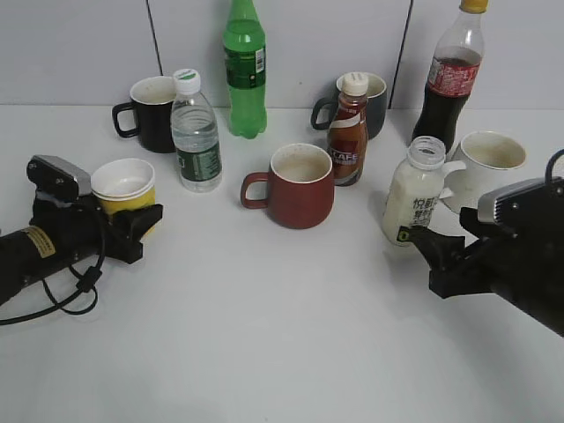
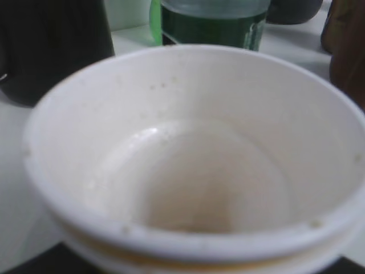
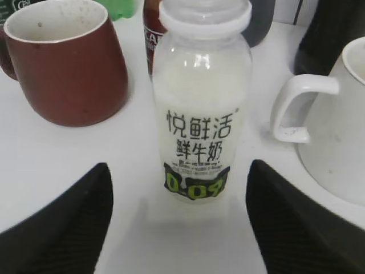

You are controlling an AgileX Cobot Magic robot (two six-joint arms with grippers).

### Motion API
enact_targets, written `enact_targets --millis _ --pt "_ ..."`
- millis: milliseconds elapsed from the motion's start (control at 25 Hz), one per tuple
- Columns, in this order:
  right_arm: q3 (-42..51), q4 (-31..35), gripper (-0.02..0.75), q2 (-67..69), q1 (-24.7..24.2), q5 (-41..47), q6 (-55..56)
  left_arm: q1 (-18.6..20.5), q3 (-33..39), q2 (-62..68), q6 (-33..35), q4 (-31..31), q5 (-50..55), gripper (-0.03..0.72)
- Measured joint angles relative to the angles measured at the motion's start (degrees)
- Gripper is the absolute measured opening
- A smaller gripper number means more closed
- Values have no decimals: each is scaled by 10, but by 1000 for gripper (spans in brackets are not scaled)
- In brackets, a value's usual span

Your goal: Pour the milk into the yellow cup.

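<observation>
White liquid (image 1: 415, 183) fills the bottle up close under its opening, so my right gripper will next grab the milk by the bottle's labelled lower body (image 1: 407, 222).
The yellow cup (image 1: 123, 187) stands on the table at the left, empty and white inside. It fills the left wrist view (image 2: 194, 171). My left gripper (image 1: 139, 218) is closed around its lower part, one finger crossing in front of it. The milk (image 1: 412, 198) is a small capped bottle of white liquid, upright at the right. In the right wrist view it (image 3: 199, 114) stands centred just beyond my fingertips. My right gripper (image 1: 432, 251) is open and empty (image 3: 179, 228), with its fingers wide apart in front of the bottle and not touching it.
A red-brown mug (image 1: 295, 187) stands left of the milk and a white mug (image 1: 489, 163) close on its right. Behind are a brown coffee bottle (image 1: 348, 132), a water bottle (image 1: 196, 137), a green soda bottle (image 1: 244, 70), a cola bottle (image 1: 449, 79) and two dark mugs.
</observation>
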Motion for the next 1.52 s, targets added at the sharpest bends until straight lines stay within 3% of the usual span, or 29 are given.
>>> enact_targets --millis 360,760,1040,1200,1320,1440,1520 --pt "-35 0 607 41 0 0 -1 0 15 -25 0 1 4 361" --pt "-116 2 606 113 0 0 1 0 17 -105 0 97 4 352" --pt "-159 1 594 144 0 0 2 -4 17 -115 -27 125 4 348" --pt "-176 0 591 161 0 0 4 -31 17 -115 -41 128 4 347" --pt "-178 -1 554 166 0 0 5 -49 17 -115 -42 125 4 347" --pt "-179 -1 441 169 0 0 5 -61 17 -115 -42 116 4 347" --pt "-180 -1 430 169 0 -1 5 -75 17 -115 -43 105 4 347"
